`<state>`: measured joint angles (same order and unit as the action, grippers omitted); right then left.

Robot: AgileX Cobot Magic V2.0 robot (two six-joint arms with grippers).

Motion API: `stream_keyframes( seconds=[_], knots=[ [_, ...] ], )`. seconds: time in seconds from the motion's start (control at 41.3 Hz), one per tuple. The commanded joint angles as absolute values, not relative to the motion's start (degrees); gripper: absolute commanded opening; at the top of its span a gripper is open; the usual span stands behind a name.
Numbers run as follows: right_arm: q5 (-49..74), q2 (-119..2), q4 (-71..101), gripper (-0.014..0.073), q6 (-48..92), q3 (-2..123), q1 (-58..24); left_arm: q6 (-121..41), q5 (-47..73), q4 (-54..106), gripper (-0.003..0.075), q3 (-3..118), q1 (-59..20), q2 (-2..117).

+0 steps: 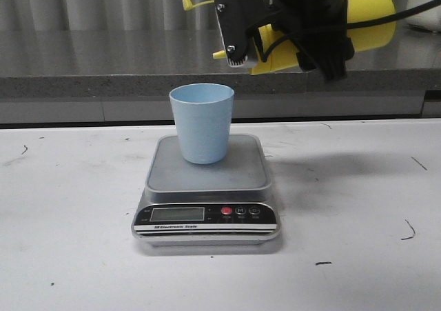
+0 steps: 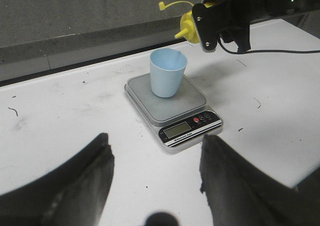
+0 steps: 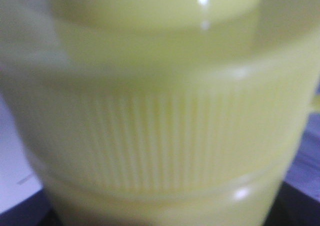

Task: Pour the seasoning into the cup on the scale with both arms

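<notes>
My right gripper should keep holding the yellow seasoning bottle, and needs to turn it upright, lower it about 8 cm and move it about 7 cm away from the cup before letting go. The bottle is hanging tipped above the white table and would fall if I opened now.
The pale blue cup stands upright on the grey platform of the scale at the table's middle. My right gripper is shut on the yellow seasoning bottle, held tipped on its side above and to the right of the cup, nozzle pointing left just above the rim's right edge. The cap strap sticks out to the left. The right wrist view is filled by the bottle's ribbed collar. My left gripper is open and empty, high over the table in front of the scale, with the cup beyond it.
A dark grey ledge runs along the back of the white table. The right arm's cable hangs over the table's right side. Small dark marks dot the tabletop.
</notes>
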<state>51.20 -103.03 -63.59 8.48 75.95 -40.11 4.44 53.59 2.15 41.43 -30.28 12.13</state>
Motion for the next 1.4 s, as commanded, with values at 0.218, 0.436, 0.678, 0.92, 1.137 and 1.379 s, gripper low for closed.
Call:
stream_keyframes(
  seconds=[0.218, 0.436, 0.678, 0.92, 1.137, 1.379],
  knots=[
    [49.6, -92.8, -41.8, 0.0342, 1.6, 78.1, -34.9, 4.8, 49.1, 2.4, 0.0388, 42.7, -30.6, 12.9],
    [39.4, -81.5, -20.9, 0.0342, -1.0, 74.3, -26.6, 4.8, 49.1, 2.4, 0.0388, 42.7, -30.6, 12.9],
    [15.8, -68.7, -14.1, 0.0342, -1.8, 57.3, -21.6, 4.8, 49.1, 2.4, 0.0388, 42.7, -30.6, 12.9],
    [-9.8, -66.1, -13.8, 0.0342, -3.3, 40.5, -17.3, 4.8, 49.1, 2.4, 0.0388, 42.7, -30.6, 12.9],
    [-29.3, -72.1, -10.0, 0.0342, -3.3, 32.5, -11.9, 4.8, 49.1, 2.4, 0.0388, 42.7, -30.6, 12.9],
    [-43.6, -83.0, -9.4, 0.0342, -3.3, 32.3, -10.5, 4.8, 49.1, 2.4, 0.0388, 42.7, -30.6, 12.9]
  ],
)
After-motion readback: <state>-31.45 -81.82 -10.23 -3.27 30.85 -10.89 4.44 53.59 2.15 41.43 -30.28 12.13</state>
